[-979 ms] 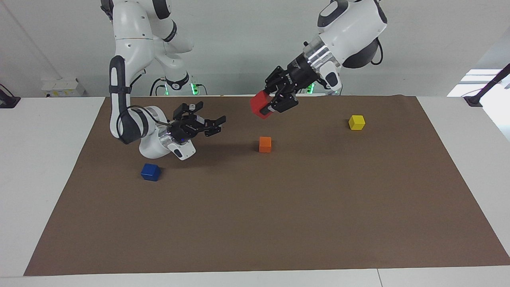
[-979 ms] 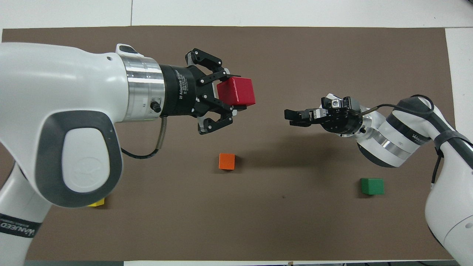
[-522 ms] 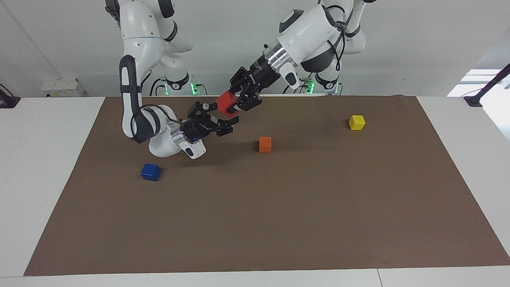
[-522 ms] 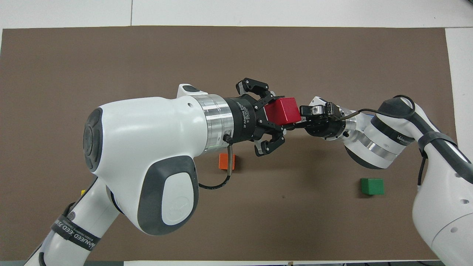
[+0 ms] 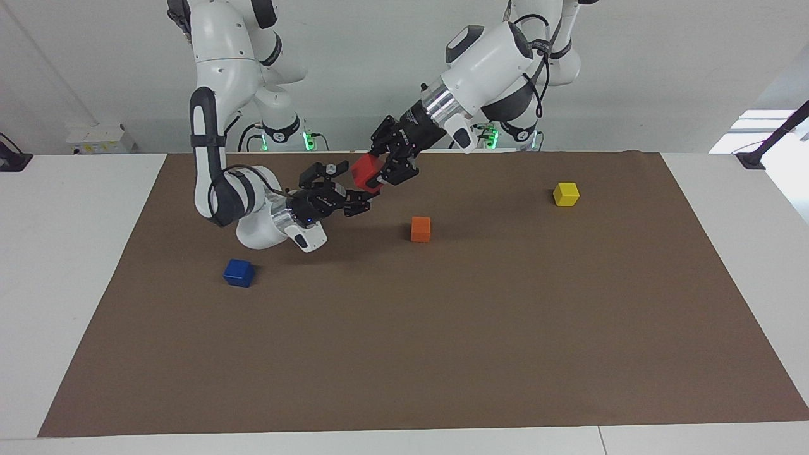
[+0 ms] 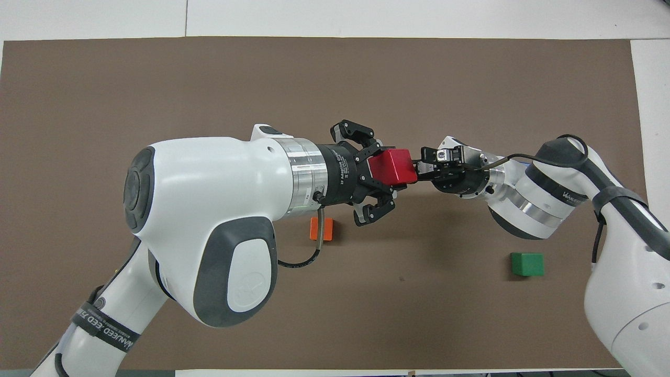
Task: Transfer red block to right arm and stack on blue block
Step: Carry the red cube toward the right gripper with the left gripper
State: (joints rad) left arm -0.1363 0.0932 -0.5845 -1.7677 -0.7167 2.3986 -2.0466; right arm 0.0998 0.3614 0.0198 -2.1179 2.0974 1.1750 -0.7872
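Observation:
I should grab the red block next by its loose end (image 6: 411, 170) with my right gripper, to stack it on the blue block.
My left gripper (image 5: 378, 172) (image 6: 384, 168) is shut on the red block (image 5: 365, 173) (image 6: 393, 166) and holds it in the air over the mat, between the two arms. The right gripper (image 5: 356, 185) (image 6: 420, 166) faces it from the right arm's end, open, with its fingertips at the block's free end. Whether they touch the block I cannot tell. The blue block (image 5: 239, 272) lies on the mat, farther from the robots than the right arm's wrist. In the overhead view that arm hides it.
An orange block (image 5: 420, 229) (image 6: 321, 229) lies mid-mat under the left wrist. A yellow block (image 5: 565, 194) sits toward the left arm's end. A green block (image 6: 527, 264) lies by the right forearm. The brown mat (image 5: 442, 354) covers the table.
The left arm has swung the red block toward the right arm's end. The open right gripper has moved to meet it, and the gap between them has closed.

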